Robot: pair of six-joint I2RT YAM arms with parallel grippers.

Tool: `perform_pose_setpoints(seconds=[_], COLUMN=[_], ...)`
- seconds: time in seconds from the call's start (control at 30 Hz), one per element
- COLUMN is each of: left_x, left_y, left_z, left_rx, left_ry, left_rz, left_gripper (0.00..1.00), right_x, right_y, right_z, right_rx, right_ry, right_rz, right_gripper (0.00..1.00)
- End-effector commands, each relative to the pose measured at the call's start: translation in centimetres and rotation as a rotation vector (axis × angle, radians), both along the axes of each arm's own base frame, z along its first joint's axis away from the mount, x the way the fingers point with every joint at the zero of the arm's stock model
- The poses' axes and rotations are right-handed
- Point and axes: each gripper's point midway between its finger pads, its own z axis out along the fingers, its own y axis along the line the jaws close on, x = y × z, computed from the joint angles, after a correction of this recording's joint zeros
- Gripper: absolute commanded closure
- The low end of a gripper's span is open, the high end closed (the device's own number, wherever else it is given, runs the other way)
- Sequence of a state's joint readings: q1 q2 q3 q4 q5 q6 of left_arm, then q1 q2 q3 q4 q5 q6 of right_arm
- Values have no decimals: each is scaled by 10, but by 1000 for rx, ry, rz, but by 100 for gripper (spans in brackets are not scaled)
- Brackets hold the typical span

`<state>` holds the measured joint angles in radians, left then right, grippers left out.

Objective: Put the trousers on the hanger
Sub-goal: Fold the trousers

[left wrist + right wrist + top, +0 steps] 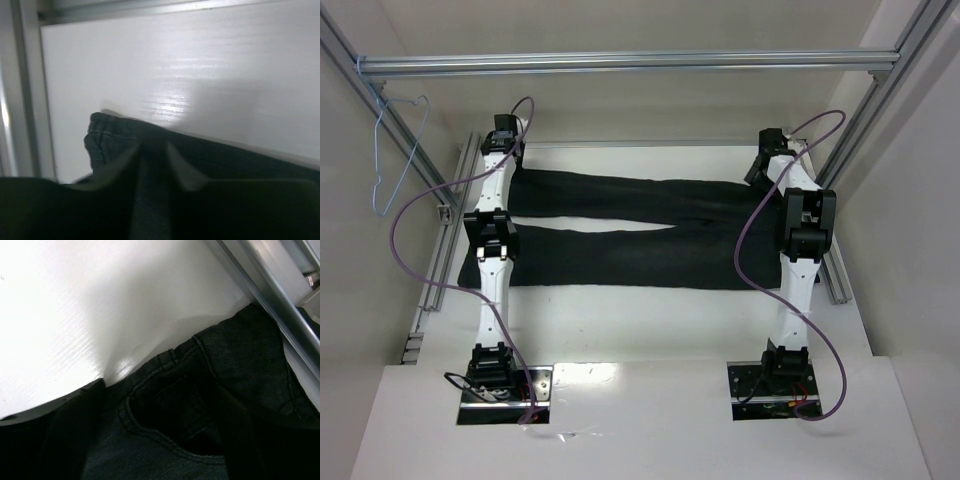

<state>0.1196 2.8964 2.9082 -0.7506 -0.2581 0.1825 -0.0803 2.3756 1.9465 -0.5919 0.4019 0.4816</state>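
Observation:
Both fingers of the right gripper reach down to cloth level across the trousers' front pocket by the trousers' far edge, so it should close on the trousers now.
The black trousers (620,235) lie flat on the white table, legs to the left and waist to the right. The light-blue wire hanger (377,160) hangs from the silver bar at the far left. My left gripper (507,132) is at the far left end of the upper leg. In the left wrist view, the left gripper (154,146) has its jaws close together on a fold of the trousers (107,132). My right gripper (767,152) is at the far waist corner. In the right wrist view, the right gripper (162,395) is open, its jaws straddling the front pocket of the trousers (240,355).
A silver aluminium crossbar (620,62) spans the back above the table. Slanted frame bars (880,100) rise on the right side, and one passes close to the waist (270,285). Rails (445,250) run along the table's left edge.

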Motion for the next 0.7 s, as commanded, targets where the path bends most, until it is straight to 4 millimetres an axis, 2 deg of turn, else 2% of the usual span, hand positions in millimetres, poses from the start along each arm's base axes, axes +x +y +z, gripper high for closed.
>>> perform_pose_setpoints(seconds=[0.0, 0.03, 0.13, 0.17, 0.2, 0.23, 0.27, 0.3, 0.37, 0.4, 0.43, 0.47, 0.5, 0.53, 0.57, 0.6, 0.63, 0.67], left_x=[-12, -14, -19, -21, -21, -20, -21, -19, -15, -15, -14, -15, -15, -17, -20, -23, -27, -32], left_y=[11, 11, 10, 11, 11, 11, 11, 11, 12, 13, 13, 13, 13, 13, 13, 12, 12, 11], left_z=[-36, -37, -40, -40, -40, -34, -29, -16, 6, 29, 43, 55, 83, 92, 101, 125, 125, 131], left_rx=[-9, -10, -19, -12, -12, -11, -11, -8, 5, 9, 19, 21, 27, 34, 35, 40, 38, 37], left_ry=[81, 90, 107, 117, 117, 107, 107, 85, 51, 22, 4, -8, -53, -58, -61, -93, -81, -75], left_rz=[-1, -1, 5, 12, 12, 12, 12, 13, 4, 4, -3, -3, -3, -9, -9, -9, -9, -9], left_gripper=[76, 83, 98, 100, 100, 100, 100, 100, 100, 100, 100, 100, 100, 100, 100, 100, 100, 100], right_x=[-2, -1, -5, -5, -5, -6, -5, -7, -5, -5, -6, -6, -18, -14, -16, -28, -31, -32], right_y=[-3, -3, -3, -3, -1, 1, 1, 1, 7, 8, 10, 14, 17, 18, 22, 23, 25, 25], right_z=[-17, -17, -23, -23, -23, -24, -19, -16, 3, 10, 30, 39, 35, 48, 79, 75, 85, 117], right_rx=[18, 22, 23, 23, 31, 44, 43, 43, 63, 69, 72, 88, 97, 95, 104, 100, 106, 94], right_ry=[20, 16, 26, 26, 26, 34, 24, 22, -25, -44, -92, -122, -111, -165, -238, -229, -259, -343], right_rz=[-20, -27, -28, -28, -23, -16, -16, -16, 10, 15, 22, 36, 41, 57, 75, 82, 92, 97], right_gripper=[13, 29, 52, 65, 71, 78, 92, 99, 100, 100, 100, 100, 100, 100, 100, 100, 100, 100])
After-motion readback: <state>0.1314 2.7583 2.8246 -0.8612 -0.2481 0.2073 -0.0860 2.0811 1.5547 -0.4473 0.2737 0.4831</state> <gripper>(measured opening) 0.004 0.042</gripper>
